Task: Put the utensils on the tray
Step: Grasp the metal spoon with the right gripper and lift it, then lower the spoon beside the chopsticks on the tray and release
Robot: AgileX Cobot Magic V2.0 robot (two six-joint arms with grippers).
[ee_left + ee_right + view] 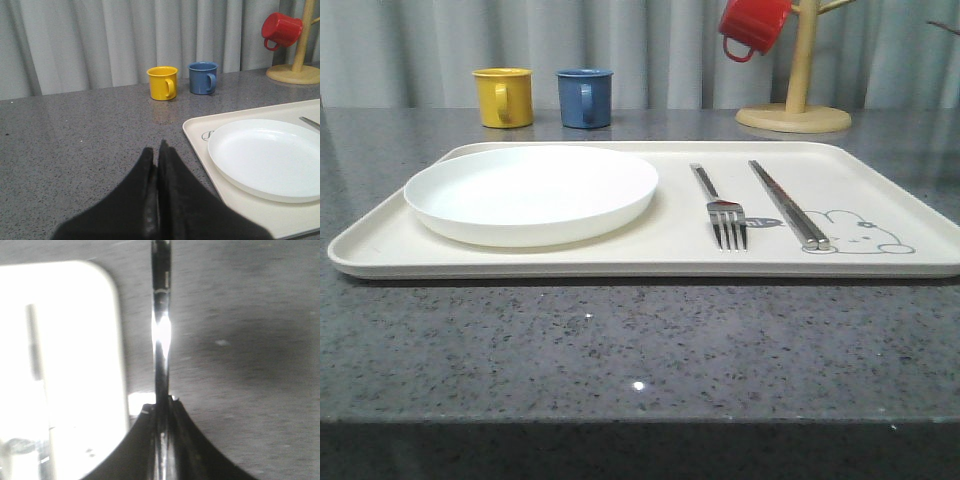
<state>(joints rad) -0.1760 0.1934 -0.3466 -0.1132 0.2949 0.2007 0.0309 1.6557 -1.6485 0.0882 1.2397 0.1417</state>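
The spoon hangs over bare table beside the tray's rounded corner and would miss the tray. My right gripper should move it about 7 cm across, over the tray, and lower it about 11 cm before letting go.
The cream tray (620, 258) lies on the grey table. On its right half lie a silver fork (725, 215) and a pair of chopsticks (787, 203), beside a grey rabbit drawing. My right gripper (161, 399) is shut on a slim shiny utensil handle (161, 335), apparently the spoon's; its bowl is hidden. It hangs over bare table just beside a rounded corner of the tray (95, 300), where a chopstick (34, 345) shows blurred. My left gripper (156, 150) is shut with nothing in it, above the table next to the tray (197, 135).
A round white plate (530, 190) fills the tray's left half. Behind the tray stand a yellow mug (504, 97) and a blue mug (585, 97). A wooden mug tree (794, 100) at the back right carries a red mug (752, 25). Grey curtains close the back.
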